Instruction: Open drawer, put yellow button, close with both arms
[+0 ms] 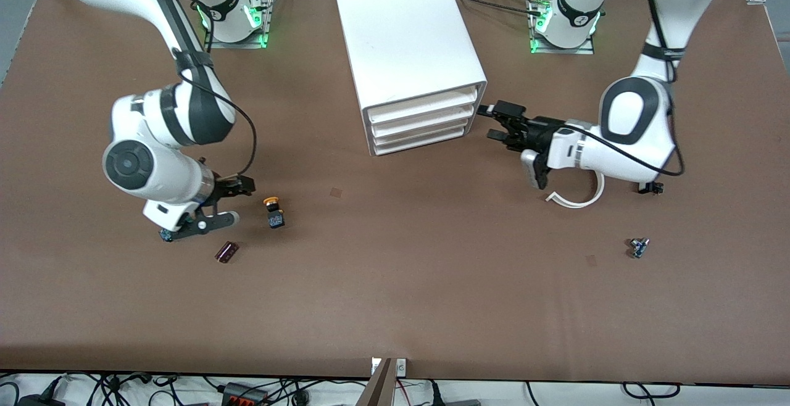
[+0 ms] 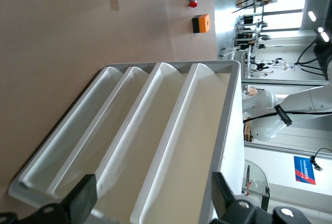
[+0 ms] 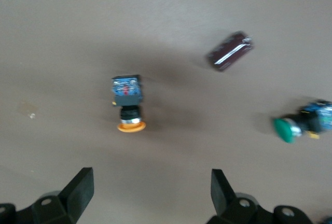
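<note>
The robot's right gripper next has to pick up the yellow button by its blue body [image 1: 276,219], so that the button can go into the uppermost drawer [image 1: 424,104].
The white cabinet [image 1: 407,29] stands at the middle of the table near the robots' bases. Its uppermost drawer [image 1: 424,104] looks shut, as do the three lower ones. My left gripper [image 1: 488,122] is open and empty, level with the drawer fronts at the cabinet's corner toward the left arm's end. In the left wrist view the four drawer [image 2: 199,130] fronts fill the space ahead of the left gripper [image 2: 152,203]. The yellow button [image 1: 272,208] lies on its side on the table. My right gripper [image 1: 242,200] is open beside it, apart from it. The right wrist view shows the button [image 3: 128,105] ahead of the gripper [image 3: 150,193].
A dark red cylinder [image 1: 226,252] lies nearer the front camera than the right gripper. A green-capped button [image 3: 298,125] lies beside it. A white curved strip [image 1: 577,199] lies under the left arm. A small part [image 1: 639,247] lies toward the left arm's end.
</note>
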Robot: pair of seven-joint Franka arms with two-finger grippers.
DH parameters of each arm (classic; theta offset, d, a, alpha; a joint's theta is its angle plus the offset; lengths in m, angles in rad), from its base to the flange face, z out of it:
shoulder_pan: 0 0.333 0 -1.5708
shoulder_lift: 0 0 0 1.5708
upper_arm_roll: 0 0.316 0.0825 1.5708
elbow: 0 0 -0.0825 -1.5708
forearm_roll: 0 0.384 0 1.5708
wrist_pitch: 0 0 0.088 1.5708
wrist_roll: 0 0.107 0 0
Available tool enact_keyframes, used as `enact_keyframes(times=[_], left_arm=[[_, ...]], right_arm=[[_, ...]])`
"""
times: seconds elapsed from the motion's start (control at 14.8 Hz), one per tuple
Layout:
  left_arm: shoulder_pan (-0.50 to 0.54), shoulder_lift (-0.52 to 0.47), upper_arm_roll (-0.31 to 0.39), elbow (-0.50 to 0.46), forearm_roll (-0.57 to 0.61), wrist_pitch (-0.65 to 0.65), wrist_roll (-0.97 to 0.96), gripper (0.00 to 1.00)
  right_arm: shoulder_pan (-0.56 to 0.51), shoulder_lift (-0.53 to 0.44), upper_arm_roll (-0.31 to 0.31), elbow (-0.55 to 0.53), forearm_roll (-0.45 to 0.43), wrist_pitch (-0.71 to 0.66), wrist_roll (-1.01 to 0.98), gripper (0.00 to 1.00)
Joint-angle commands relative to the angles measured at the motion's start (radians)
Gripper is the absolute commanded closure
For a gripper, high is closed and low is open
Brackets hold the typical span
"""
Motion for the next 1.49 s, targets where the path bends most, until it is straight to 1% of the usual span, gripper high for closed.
enact_keyframes(times=[0.0,0.07,0.14,0.2,0.27,0.54,0.61,0.68,0.74,1.01,1.15,1.22,1.28,1.35,1.42], left_arm=[[0.004,0.020,-0.022,-0.054,-0.087,0.025,0.110,0.16],[0.005,0.037,-0.041,-0.056,-0.090,0.024,0.138,0.25],[0.005,0.047,-0.047,-0.056,-0.090,0.018,0.150,0.29],[0.005,0.060,-0.052,-0.056,-0.090,0.010,0.153,0.29],[0.005,0.066,-0.061,-0.056,-0.090,0.007,0.155,0.35],[0.007,0.077,-0.087,-0.074,-0.103,0.002,0.156,0.40],[0.005,0.077,-0.091,-0.086,-0.104,0.001,0.156,0.47],[0.005,0.078,-0.110,-0.091,-0.106,0.001,0.166,0.54],[0.007,0.078,-0.111,-0.091,-0.104,0.001,0.167,0.60],[0.008,0.080,-0.110,-0.082,-0.104,-0.001,0.167,0.79],[0.015,0.081,-0.110,-0.062,-0.103,0.001,0.146,0.89],[0.015,0.087,-0.110,-0.039,-0.101,0.001,0.124,0.91],[0.016,0.104,-0.105,-0.007,-0.090,0.002,0.106,0.91],[0.016,0.126,-0.101,0.018,-0.087,0.002,0.103,0.91],[0.016,0.150,-0.095,0.045,-0.086,0.002,0.103,0.91]], right_arm=[[0.012,0.075,0.016,0.033,0.042,0.052,-0.014,0.00],[0.028,0.095,0.017,0.033,0.036,0.091,-0.013,0.00],[0.046,0.116,0.015,0.033,0.027,0.132,-0.013,0.00],[0.054,0.141,0.015,0.033,0.025,0.167,-0.007,0.00],[0.054,0.162,0.015,0.033,0.025,0.184,-0.005,0.00],[0.056,0.204,0.015,0.033,0.027,0.244,-0.005,0.00],[0.056,0.210,0.015,0.033,0.027,0.263,-0.007,0.00],[0.056,0.218,0.015,0.033,0.027,0.272,-0.008,0.00],[0.056,0.224,0.015,0.033,0.027,0.281,-0.007,0.00],[0.054,0.247,0.015,0.033,0.028,0.307,-0.004,0.01],[0.053,0.248,0.015,0.028,0.025,0.304,-0.005,0.07],[0.048,0.248,0.015,0.028,0.025,0.300,-0.008,0.12],[0.045,0.248,0.015,0.025,0.025,0.298,-0.013,0.20],[0.046,0.247,0.015,0.025,0.025,0.298,-0.013,0.34],[0.046,0.244,0.015,0.028,0.028,0.298,-0.011,0.53]])
